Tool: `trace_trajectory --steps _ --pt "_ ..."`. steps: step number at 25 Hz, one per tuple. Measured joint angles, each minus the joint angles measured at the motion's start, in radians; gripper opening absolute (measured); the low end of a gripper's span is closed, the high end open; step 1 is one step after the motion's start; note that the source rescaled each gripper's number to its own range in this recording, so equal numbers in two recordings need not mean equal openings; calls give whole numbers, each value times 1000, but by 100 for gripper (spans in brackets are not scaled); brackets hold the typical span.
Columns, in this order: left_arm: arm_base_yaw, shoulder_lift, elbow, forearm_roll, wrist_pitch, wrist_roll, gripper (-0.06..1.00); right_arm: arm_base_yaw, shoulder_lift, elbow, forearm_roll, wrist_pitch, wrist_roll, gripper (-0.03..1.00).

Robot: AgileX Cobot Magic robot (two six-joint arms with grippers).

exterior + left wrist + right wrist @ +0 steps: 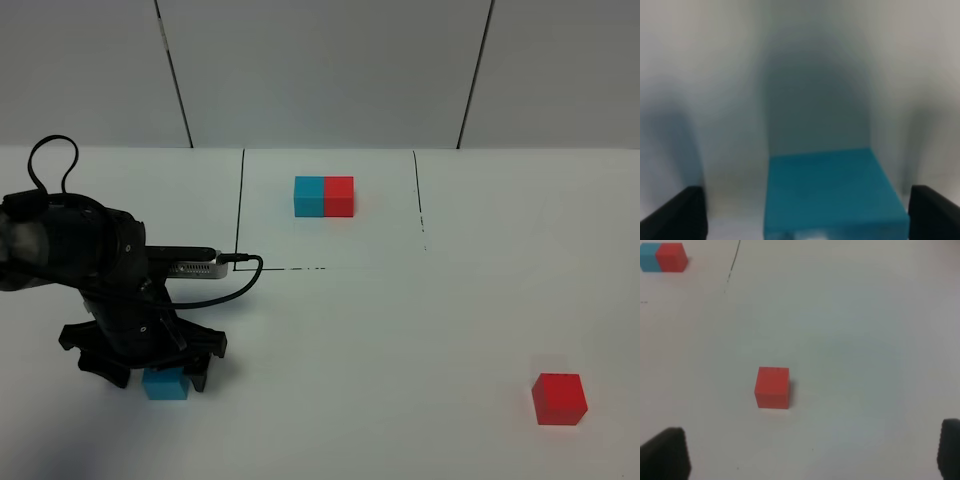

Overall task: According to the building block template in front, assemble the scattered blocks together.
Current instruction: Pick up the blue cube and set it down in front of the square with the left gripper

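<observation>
My left gripper's fingertips reach down on either side of the cyan cube (165,383) (832,192) near the table, so it is now time for my left gripper to close.
The loose cyan cube (165,383) lies on the white table at the near left. My left gripper (160,374) is down over it, open, one finger on each side with gaps showing; in the left wrist view the cube (832,192) sits between the black fingertips (675,215). The loose red cube (559,398) lies at the near right. In the right wrist view it (772,387) lies on the table beyond my open, empty right gripper (807,455). The joined cyan-red template (324,196) sits at the far middle and also shows in the right wrist view (663,257).
Thin black lines (240,210) mark a rectangle on the white table (400,340) around the template. A black cable (235,280) loops from the left arm. The right arm does not show in the exterior view.
</observation>
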Motion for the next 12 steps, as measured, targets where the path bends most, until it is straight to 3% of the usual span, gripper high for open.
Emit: trace_trajectory --steps 4,6,10,12 --pt "0 12 -1 -2 -1 -1 61 0 0 0 0 0 0 100" --pt "0 13 -2 -1 -2 -2 46 0 0 0 0 0 0 100" --pt "0 13 -2 -4 6 -2 0 0 0 0 0 0 0 100" --pt "0 13 -3 -4 27 -2 1 0 0 0 0 0 0 100"
